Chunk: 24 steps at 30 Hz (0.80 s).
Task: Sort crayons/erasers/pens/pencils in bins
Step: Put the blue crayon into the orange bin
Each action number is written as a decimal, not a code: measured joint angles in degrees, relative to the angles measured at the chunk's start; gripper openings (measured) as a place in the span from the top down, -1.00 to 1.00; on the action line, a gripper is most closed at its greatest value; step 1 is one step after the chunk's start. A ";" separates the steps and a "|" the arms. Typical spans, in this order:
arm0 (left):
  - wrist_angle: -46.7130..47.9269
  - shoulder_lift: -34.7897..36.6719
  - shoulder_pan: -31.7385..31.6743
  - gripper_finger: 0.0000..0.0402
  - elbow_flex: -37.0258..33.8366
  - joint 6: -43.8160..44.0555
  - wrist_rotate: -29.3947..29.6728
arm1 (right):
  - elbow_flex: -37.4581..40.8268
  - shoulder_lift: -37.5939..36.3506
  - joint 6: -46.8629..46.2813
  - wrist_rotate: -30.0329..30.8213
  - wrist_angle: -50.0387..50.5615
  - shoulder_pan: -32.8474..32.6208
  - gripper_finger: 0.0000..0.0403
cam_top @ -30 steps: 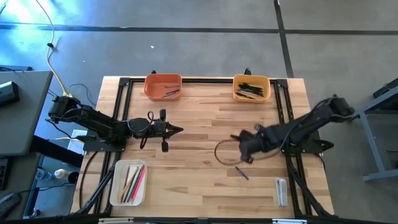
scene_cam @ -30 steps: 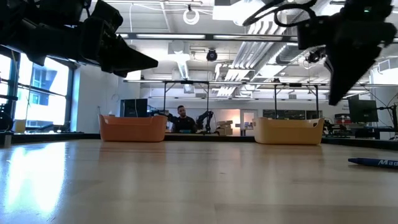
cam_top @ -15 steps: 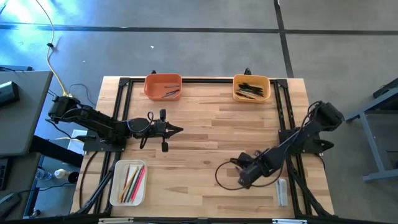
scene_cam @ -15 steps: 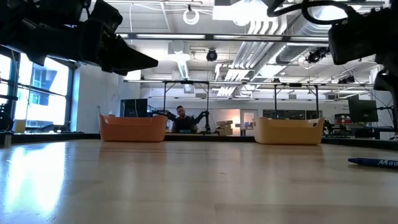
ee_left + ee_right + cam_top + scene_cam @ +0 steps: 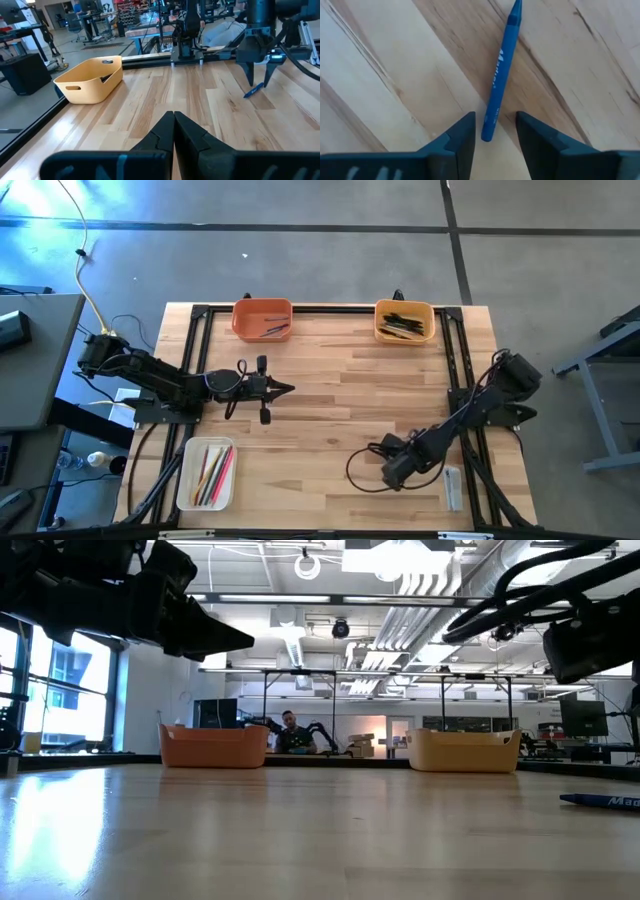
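I should next pick up the crayon with my right gripper by its blunt end (image 5: 490, 131). That leaves the blue crayon's pointed tip (image 5: 516, 9) free for my left gripper to take.
A blue crayon (image 5: 501, 75) lies flat on the wooden table near its right front; it also shows as a crayon (image 5: 253, 90) in the left wrist view. My right gripper (image 5: 495, 131) points down over it, open, one finger on either side of the crayon's blunt end, touching nothing. My left gripper (image 5: 285, 389) hangs shut and empty over the table's left middle. At the far edge stand the orange bin (image 5: 262, 318) and the yellow-orange bin (image 5: 404, 320) with dark pens. The white bin (image 5: 206, 473) at the near left holds coloured pencils.
A small clear-grey block (image 5: 452, 485) lies just right of my right gripper, by the black frame rail (image 5: 462, 410). A cable loop (image 5: 352, 460) from the right arm hangs over the table. Bare wood spreads across the table's middle (image 5: 330, 380).
My right gripper has swung toward the table's near edge and sunk down over the blue crayon, rolling at the wrist as it went. The crayon has stayed where it lay.
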<state>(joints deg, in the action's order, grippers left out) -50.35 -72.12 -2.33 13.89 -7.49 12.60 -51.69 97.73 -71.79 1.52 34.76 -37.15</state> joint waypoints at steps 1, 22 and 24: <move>0.01 0.00 0.00 1.00 0.00 0.01 0.00 | 0.01 0.06 0.02 0.01 0.03 0.16 0.32; 0.37 0.00 -0.02 1.00 0.00 9.52 -0.61 | -6.58 0.28 23.20 9.48 7.17 5.46 0.97; 0.37 0.00 0.00 1.00 0.00 10.01 -0.72 | -6.45 0.33 27.87 9.87 6.56 7.53 0.97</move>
<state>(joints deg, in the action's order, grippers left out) -49.98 -72.12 -2.33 13.89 2.53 11.88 -58.14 98.06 -43.93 11.40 41.33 -29.62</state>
